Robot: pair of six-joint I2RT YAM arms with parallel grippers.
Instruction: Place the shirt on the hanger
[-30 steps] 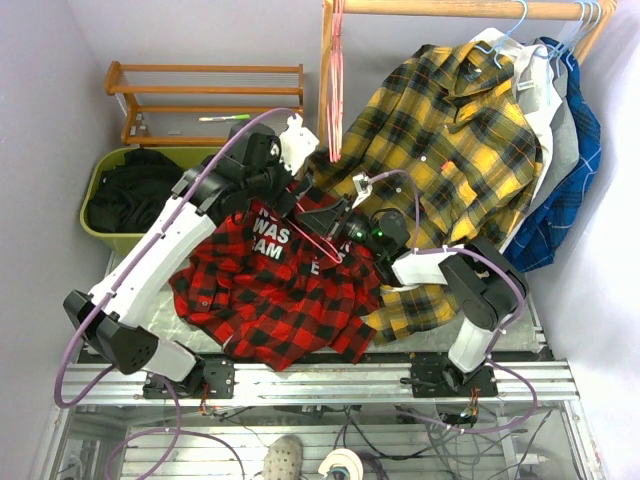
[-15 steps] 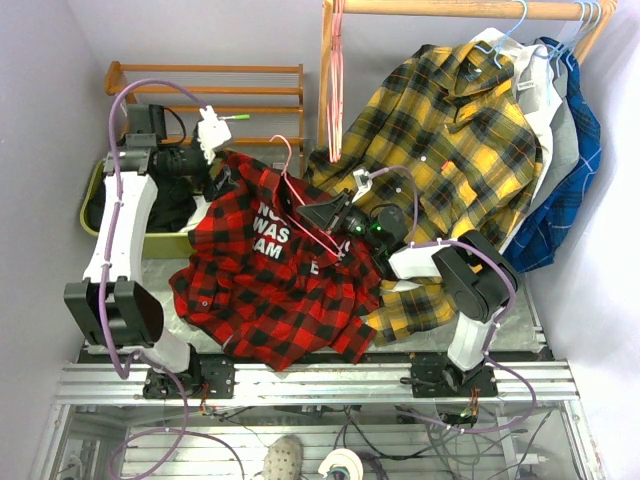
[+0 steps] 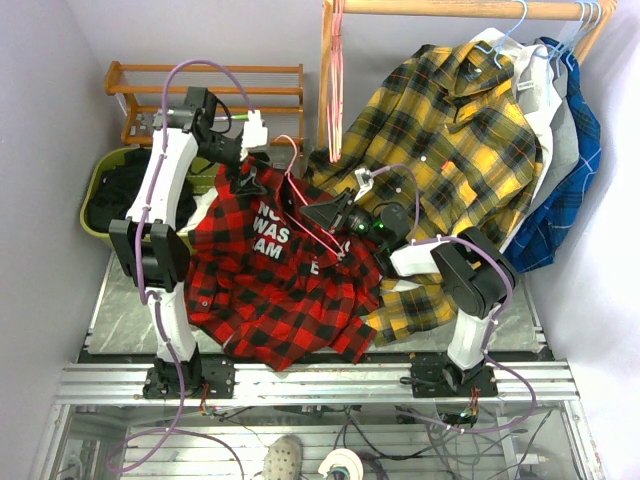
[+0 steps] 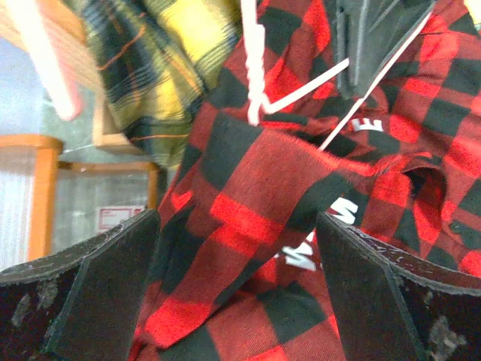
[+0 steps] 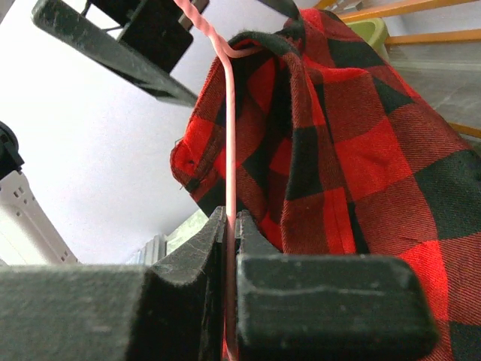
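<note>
My left gripper grabs the raised collar cloth (image 3: 263, 177) (image 4: 252, 201) draped over the hanger's far end next, leaving the hanger's other end free to enter the shirt.
The red-and-black plaid shirt (image 3: 270, 280) with white lettering lies on the table, its collar end raised at the back left. The pink wire hanger (image 3: 300, 195) runs slantwise across its top, the hook sticking up. My right gripper (image 3: 322, 215) is shut on the hanger wire (image 5: 229, 135), with shirt cloth (image 5: 338, 150) draped over the wire's far end. My left gripper (image 3: 250, 165) is at the raised collar. In the left wrist view its jaws stand wide open (image 4: 237, 286) with shirt cloth (image 4: 248, 195) between them and the hanger (image 4: 255, 83) beyond.
A yellow-and-black plaid shirt (image 3: 450, 130) and a blue plaid shirt (image 3: 570, 180) hang from the wooden rail (image 3: 450, 8) at the back right, on light blue hangers (image 3: 515, 20). A green bin (image 3: 100, 225) of dark clothes and a wooden rack (image 3: 200, 90) stand at the back left.
My left arm has swung off the shirt to the left, then back to the raised collar. The shirt's collar end still stands about where it was. My right gripper keeps hold of the hanger.
</note>
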